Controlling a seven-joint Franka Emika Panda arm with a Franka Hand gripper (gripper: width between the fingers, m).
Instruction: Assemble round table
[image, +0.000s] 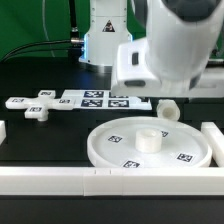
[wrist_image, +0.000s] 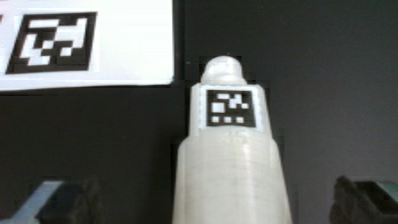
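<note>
The gripper grabs the leg by its thick body (wrist_image: 231, 185) next, leaving the leg's narrow tip free to enter the disc's central part.
The large round disc (image: 120, 152) with its central hub (image: 150, 139) lies flat at the front of the table. The cross-shaped foot (image: 38, 105) lies at the exterior view's left. The short white leg (wrist_image: 228, 160) lies on its side on the black table, a square tag near its narrow tip. In the exterior view only its end (image: 169, 109) shows beneath the arm, just behind the disc. My gripper (wrist_image: 210, 205) is open. Its two dark fingers (wrist_image: 54, 203) stand on either side of the leg with gaps, not touching it.
The marker board (image: 95, 98) lies behind the disc, and its corner shows in the wrist view (wrist_image: 80, 45) near the leg's tip. White border blocks run along the front (image: 100, 181), the exterior view's right (image: 212, 140) and left (image: 3, 130). The arm's body (image: 170, 45) hides the back right.
</note>
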